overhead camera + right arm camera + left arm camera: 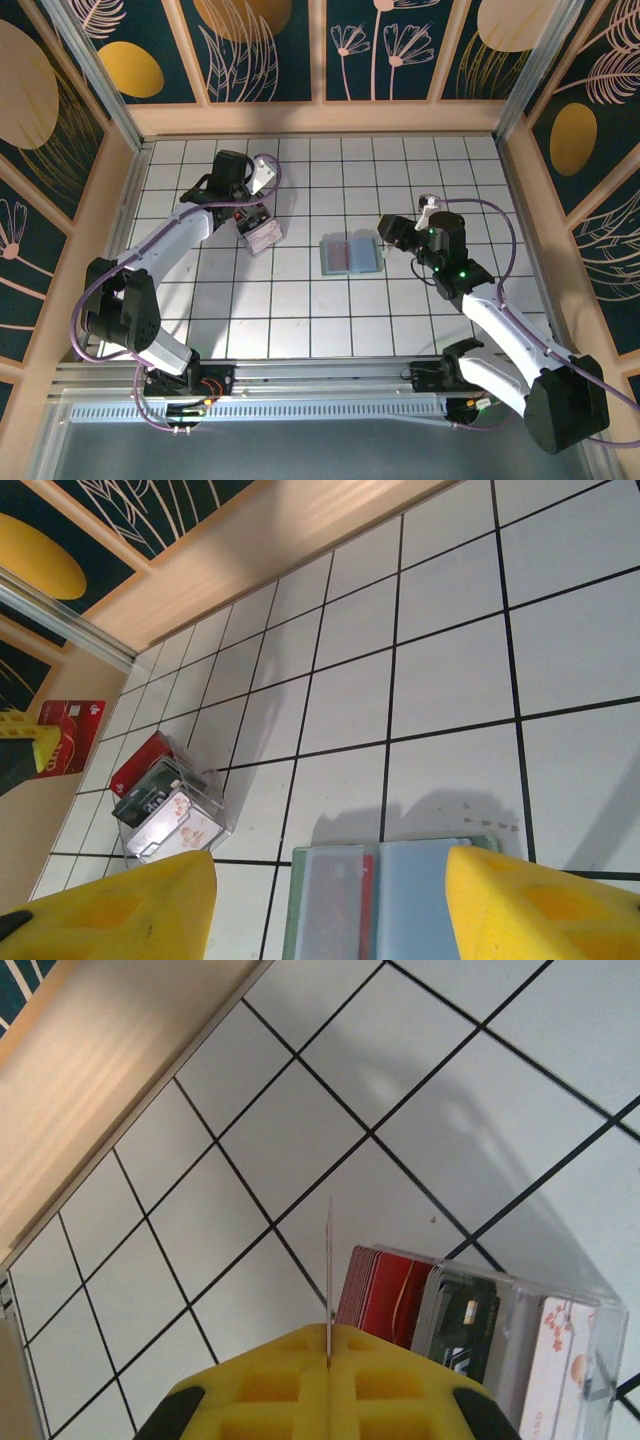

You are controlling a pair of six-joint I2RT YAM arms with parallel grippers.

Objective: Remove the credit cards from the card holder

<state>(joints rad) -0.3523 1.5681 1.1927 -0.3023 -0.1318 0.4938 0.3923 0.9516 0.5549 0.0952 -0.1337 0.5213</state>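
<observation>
I should keep my left gripper closed for now, because my held credit card would drop from too high above the clear box if I opened it. I should lower the gripper about 9 cm first, then let go of the card.
The card holder [350, 253] lies open and flat mid-table, two pale blue panels with a grey-green rim [400, 900]. A credit card [340, 910] with a red edge sits in its left panel. My right gripper [328, 880] hangs open just above it, one yellow finger [110, 910] left of the holder and the other over its right edge. In the top view the right gripper [385, 232] is at the holder's right side. My left gripper [328, 1332] is shut on a thin credit card [329, 1260], seen edge-on; its red face [72, 735] shows in the right wrist view.
A clear box [260, 236] with red, dark and white cards stands just below the left gripper [243, 205], left of the holder. The box [480, 1330] sits right of the held card. Wooden walls [320, 118] ring the tiled table.
</observation>
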